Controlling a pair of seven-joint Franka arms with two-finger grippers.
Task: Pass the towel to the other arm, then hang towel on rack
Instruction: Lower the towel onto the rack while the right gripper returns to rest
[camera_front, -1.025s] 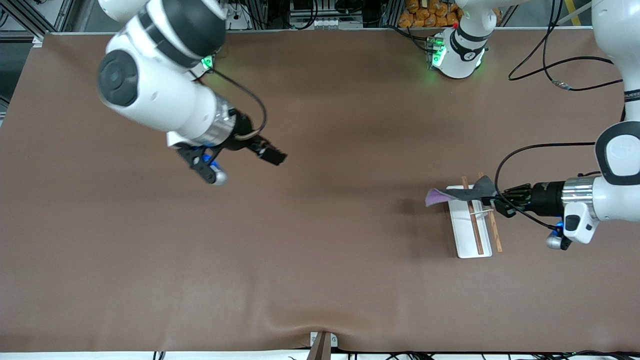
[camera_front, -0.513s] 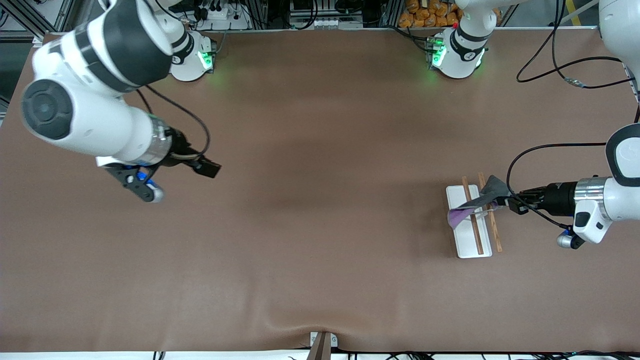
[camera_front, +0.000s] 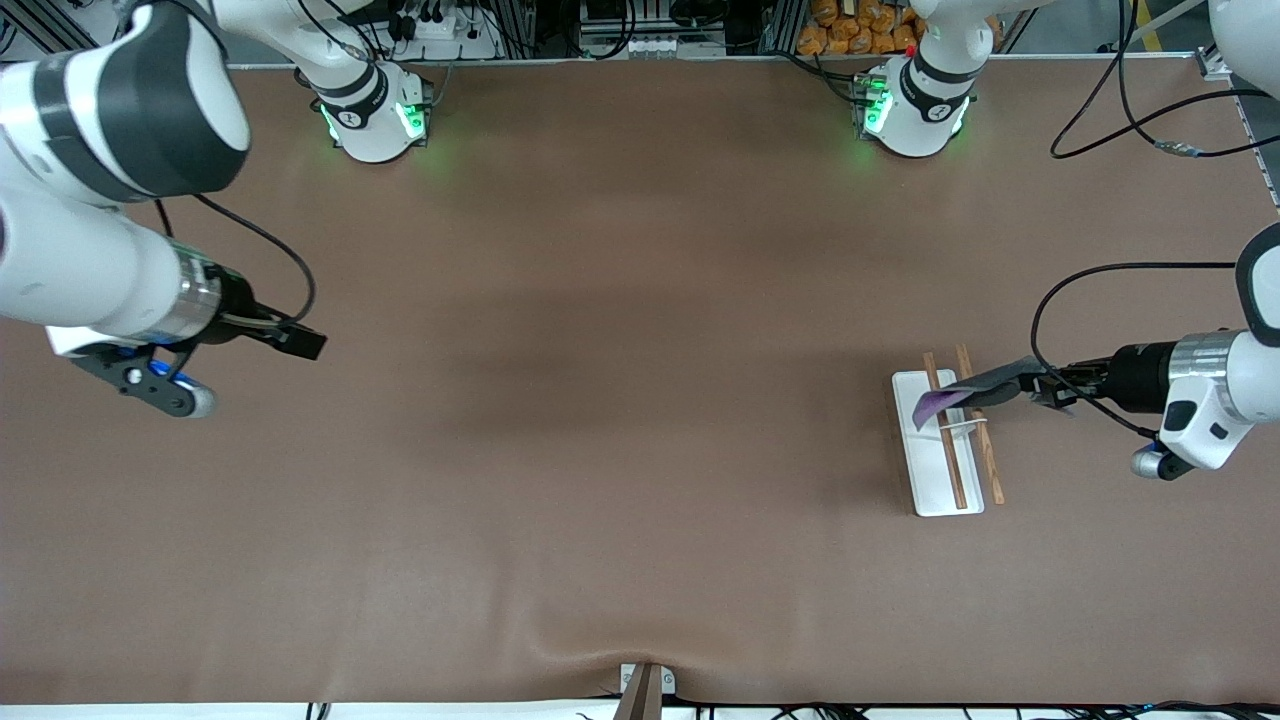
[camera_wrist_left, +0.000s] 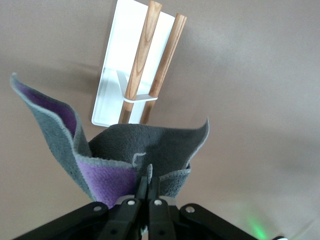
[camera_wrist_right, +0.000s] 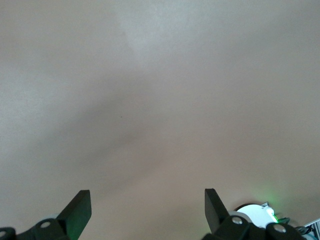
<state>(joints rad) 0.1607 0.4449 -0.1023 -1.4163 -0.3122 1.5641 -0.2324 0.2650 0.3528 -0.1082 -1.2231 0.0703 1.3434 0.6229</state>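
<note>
My left gripper holds the towel and needs to keep holding it until it drapes across the wooden rods, because its gripped edge (camera_front: 1008, 378) (camera_wrist_left: 171, 183) hangs off to one side of the rods. I should lower my left gripper about 10 cm first, then let go of the towel.
The towel (camera_front: 978, 384), dark grey with a purple underside, is pinched at one edge by my left gripper (camera_front: 1040, 385), which is shut on it. It stretches out in the air over the rack (camera_front: 925, 480), above the end of the two wooden rods (camera_front: 946, 455) that lies farther from the front camera. Its purple tip droops toward the white base. In the left wrist view the towel (camera_wrist_left: 150, 142) fans out from my left gripper (camera_wrist_left: 148, 182), with the rack (camera_wrist_left: 120, 50) below it. My right gripper (camera_front: 300, 342) is open and holds nothing, over bare table at the right arm's end.
The brown mat (camera_front: 620, 400) covers the whole table. The two arm bases (camera_front: 375, 120) (camera_front: 915, 115) stand along its edge farthest from the front camera. A black cable (camera_front: 1100, 270) loops above the left wrist. The right wrist view shows mostly mat (camera_wrist_right: 160, 100).
My left gripper has drawn back toward the left arm's end, pulling the towel across the rods. The right arm has swung away toward its own end of the table.
</note>
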